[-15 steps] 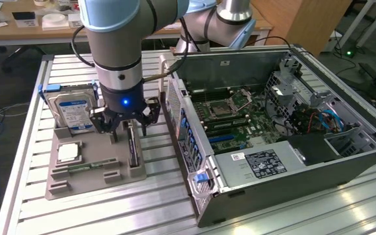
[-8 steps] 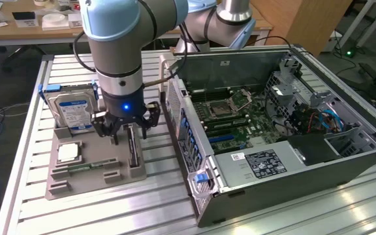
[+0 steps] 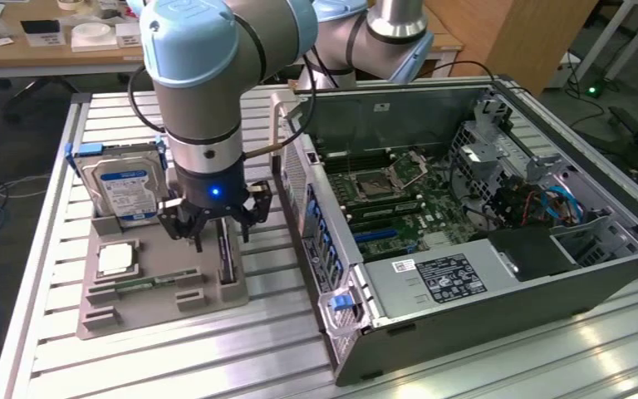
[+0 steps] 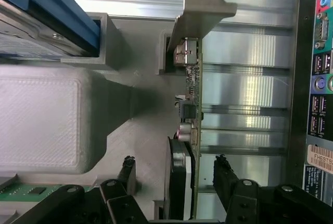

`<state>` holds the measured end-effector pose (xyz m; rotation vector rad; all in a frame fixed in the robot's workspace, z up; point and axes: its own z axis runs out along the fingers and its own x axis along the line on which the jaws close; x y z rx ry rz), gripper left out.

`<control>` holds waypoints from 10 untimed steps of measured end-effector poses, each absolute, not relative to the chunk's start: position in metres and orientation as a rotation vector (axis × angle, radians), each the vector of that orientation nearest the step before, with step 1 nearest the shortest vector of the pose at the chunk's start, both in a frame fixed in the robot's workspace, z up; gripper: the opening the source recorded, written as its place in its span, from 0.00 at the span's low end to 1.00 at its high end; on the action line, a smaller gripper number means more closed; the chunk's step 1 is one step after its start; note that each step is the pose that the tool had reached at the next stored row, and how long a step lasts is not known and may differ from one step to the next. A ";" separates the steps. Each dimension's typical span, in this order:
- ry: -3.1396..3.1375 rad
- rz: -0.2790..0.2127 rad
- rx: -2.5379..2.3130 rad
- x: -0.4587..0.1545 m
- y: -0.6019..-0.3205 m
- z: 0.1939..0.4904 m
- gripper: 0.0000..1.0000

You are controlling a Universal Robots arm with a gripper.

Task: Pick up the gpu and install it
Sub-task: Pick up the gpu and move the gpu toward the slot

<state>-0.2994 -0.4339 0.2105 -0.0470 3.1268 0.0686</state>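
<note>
My gripper is to grab the GPU across its flat fan section next, because small parts stick out unevenly from the board near the bracket.
The gpu stands on edge in a slot of the grey holder tray, at the side nearest the computer case. In the wrist view the gpu is a thin card seen edge-on. Its silver end bracket is at the far end and its dark round fan is close to the fingers. My gripper hangs just above it, open. One black finger is on the tray side and the other finger on the case side, with the card between them and untouched.
A silver hard drive with a blue label stands upright at the tray's back. A processor and a green memory stick lie on the tray. The open computer case with its motherboard sits to the exterior view's right.
</note>
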 end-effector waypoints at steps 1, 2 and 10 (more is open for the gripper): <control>3.127 0.069 -0.047 -0.299 -0.434 0.210 0.71; 3.127 0.069 -0.047 -0.299 -0.434 0.210 0.71; 3.127 0.058 0.007 -0.299 -0.433 0.209 0.71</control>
